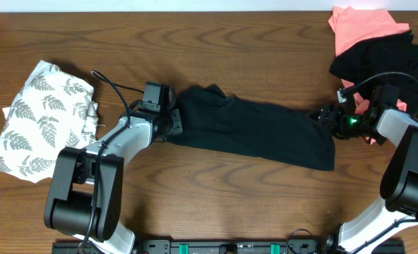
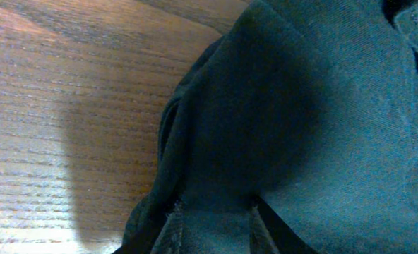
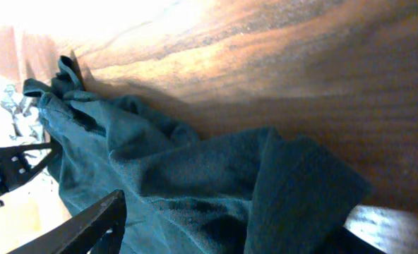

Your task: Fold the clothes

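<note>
The right gripper grabs the dark teal garment by its end nearest the coral pile next, to fold that end over the rest.
A dark teal garment (image 1: 251,130) lies stretched in a long band across the middle of the wooden table (image 1: 230,204). My left gripper (image 1: 172,121) is at its left end; in the left wrist view the fingers (image 2: 215,229) are shut on a bunched fold of the dark teal garment (image 2: 301,106). My right gripper (image 1: 320,115) is at the garment's right end. In the right wrist view its fingers (image 3: 230,226) stand wide apart, with the rumpled dark teal garment (image 3: 181,169) lying between them and covering the right finger.
A folded white cloth with a grey leaf print (image 1: 43,120) lies at the left. A pile with a coral garment (image 1: 361,25) and a black garment (image 1: 396,60) sits at the back right corner, right behind my right arm.
</note>
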Robot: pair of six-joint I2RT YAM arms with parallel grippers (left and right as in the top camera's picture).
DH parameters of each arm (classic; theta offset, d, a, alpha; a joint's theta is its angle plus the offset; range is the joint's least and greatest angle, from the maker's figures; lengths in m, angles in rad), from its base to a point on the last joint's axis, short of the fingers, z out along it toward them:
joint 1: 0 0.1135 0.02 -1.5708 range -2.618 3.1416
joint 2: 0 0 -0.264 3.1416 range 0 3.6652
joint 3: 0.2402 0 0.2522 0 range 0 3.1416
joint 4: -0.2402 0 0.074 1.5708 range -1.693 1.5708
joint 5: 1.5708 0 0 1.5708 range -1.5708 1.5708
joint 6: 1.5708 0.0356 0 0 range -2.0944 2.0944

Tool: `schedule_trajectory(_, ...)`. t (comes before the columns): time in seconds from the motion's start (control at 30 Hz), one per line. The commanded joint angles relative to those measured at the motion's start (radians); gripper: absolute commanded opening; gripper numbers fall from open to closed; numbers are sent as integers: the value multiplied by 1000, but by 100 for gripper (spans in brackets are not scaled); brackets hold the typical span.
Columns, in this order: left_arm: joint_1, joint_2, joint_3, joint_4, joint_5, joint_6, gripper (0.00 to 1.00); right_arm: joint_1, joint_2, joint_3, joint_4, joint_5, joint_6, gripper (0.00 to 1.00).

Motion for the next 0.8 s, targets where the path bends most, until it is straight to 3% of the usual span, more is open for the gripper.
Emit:
schedule_trajectory(0.0, 5, 11, -4, 0, -19, 17, 33, -41, 50, -85, -33, 413, 41, 71)
schedule_trajectory(0.1, 5, 11, -4, 2, -19, 17, 33, -74, -10, -84, -38, 478, 53, 71)
schedule_trajectory(0.23, 5, 11, -4, 2, -19, 17, 33, -122, -91, -84, -99, 587, 74, 80)
schedule_trajectory(0.53, 5, 11, -4, 3, -19, 16, 33, -120, -117, -116, -234, 488, 55, 85)
schedule_trajectory(0.77, 5, 11, -4, 22, -19, 16, 33, -94, -117, -184, -135, 386, 38, 87)
